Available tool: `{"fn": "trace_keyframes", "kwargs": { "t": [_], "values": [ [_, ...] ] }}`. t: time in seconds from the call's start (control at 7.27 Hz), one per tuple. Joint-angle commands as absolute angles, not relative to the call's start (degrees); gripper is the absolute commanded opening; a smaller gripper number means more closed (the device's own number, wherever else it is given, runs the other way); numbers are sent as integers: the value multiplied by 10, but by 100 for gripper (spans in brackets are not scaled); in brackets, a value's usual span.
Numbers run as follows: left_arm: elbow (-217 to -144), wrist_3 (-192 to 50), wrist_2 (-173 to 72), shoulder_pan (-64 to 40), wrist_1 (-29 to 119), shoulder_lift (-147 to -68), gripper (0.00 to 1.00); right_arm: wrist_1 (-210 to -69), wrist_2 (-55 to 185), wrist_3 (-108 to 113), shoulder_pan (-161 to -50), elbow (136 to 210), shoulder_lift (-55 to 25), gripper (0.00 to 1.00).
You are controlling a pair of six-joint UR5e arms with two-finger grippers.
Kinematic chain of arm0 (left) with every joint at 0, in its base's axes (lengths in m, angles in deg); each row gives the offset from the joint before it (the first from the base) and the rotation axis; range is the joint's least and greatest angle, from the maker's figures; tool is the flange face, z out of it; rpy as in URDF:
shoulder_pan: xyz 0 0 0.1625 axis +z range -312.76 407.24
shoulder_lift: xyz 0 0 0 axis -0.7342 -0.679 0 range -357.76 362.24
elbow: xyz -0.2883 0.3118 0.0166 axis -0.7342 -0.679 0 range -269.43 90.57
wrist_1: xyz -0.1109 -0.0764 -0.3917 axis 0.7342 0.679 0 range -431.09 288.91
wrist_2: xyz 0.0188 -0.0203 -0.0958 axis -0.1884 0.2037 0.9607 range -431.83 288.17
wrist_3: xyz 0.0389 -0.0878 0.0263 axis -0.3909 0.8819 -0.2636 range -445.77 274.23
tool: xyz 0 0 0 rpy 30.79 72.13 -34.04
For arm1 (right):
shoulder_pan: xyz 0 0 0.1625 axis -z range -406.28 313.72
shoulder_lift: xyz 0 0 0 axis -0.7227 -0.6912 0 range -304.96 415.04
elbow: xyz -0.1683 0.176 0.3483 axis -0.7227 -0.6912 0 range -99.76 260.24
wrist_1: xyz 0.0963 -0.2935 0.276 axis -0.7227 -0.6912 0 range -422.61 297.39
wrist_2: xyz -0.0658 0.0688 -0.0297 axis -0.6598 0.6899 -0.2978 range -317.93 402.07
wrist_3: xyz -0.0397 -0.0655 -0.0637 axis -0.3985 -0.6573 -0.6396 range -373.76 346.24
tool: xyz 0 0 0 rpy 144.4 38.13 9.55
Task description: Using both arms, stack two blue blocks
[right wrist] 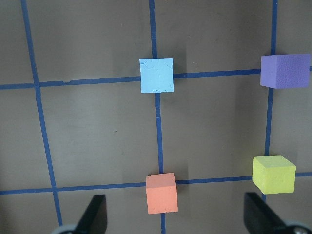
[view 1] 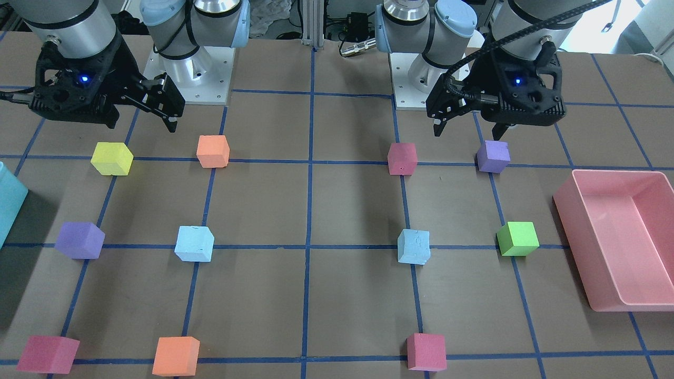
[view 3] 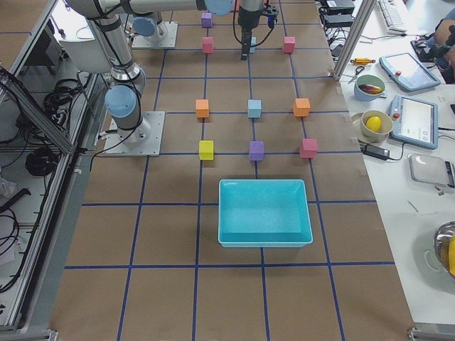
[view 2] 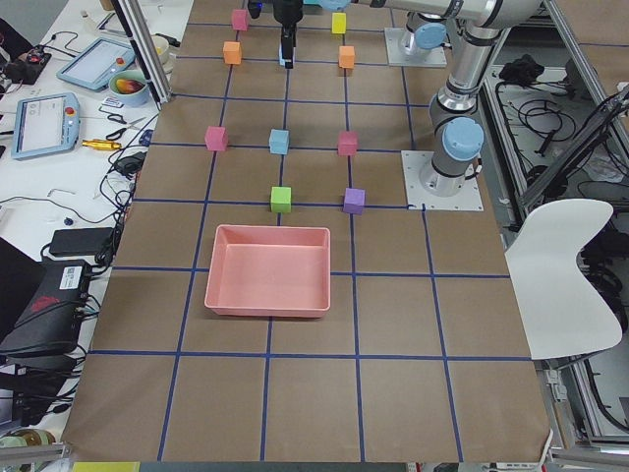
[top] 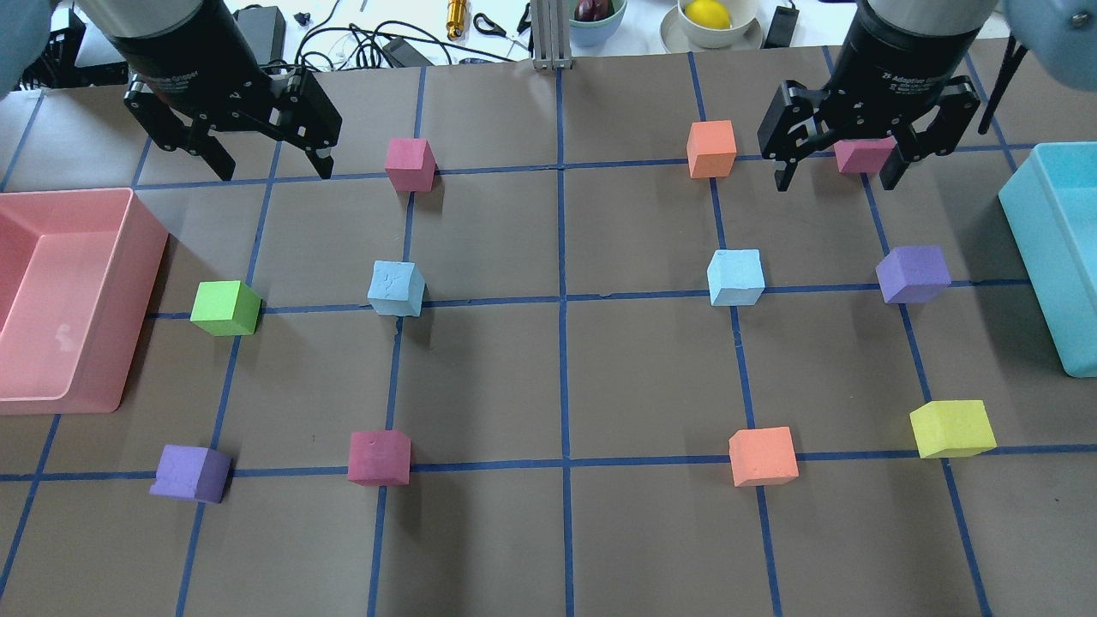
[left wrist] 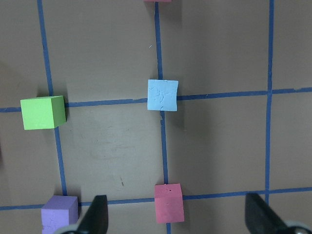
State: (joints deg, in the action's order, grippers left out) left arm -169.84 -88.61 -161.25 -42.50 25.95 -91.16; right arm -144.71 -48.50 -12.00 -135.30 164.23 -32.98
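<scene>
I need to grip the blue block near the green cube by its sides with my left gripper next, so that I can stack it with the other blue block (view 1: 194, 243).
Two pale blue blocks sit apart on the brown table. One (top: 397, 289) is on my left side and also shows in the left wrist view (left wrist: 163, 95). The other (top: 735, 277) is on my right side and also shows in the right wrist view (right wrist: 156, 75). My left gripper (top: 276, 171) hovers open and empty above the table, beyond its block. My right gripper (top: 834, 182) hovers open and empty above the table, beyond its block. Both blocks also show in the front view, left-side (view 1: 414, 246) and right-side (view 1: 194, 243).
A pink bin (top: 146, 283) stands at the left edge and a teal bin (top: 1041, 257) at the right edge. A green cube (top: 225, 308), purple cubes (top: 913, 274) (top: 190, 473), red, orange and yellow cubes sit on the grid crossings around the blue blocks.
</scene>
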Motion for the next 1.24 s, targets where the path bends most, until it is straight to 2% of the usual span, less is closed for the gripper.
{"fn": "trace_keyframes", "kwargs": {
  "t": [0.0, 0.55, 0.83, 1.1],
  "values": [
    [-1698, -887, -1613, -425, 259, -911, 100, -1446, -485, -120, -1353, 1643, -329, 100],
    [-1698, -887, -1612, -425, 259, -913, 100, -1449, -490, -124, -1353, 1644, -329, 100],
    [-1702, -895, -1611, -425, 258, -938, 100, -1448, -487, -125, -1350, 1650, -324, 100],
    [-1779, -895, -1611, -428, 126, -977, 100, -1451, -482, -124, -1350, 1651, -301, 100]
  ]
}}
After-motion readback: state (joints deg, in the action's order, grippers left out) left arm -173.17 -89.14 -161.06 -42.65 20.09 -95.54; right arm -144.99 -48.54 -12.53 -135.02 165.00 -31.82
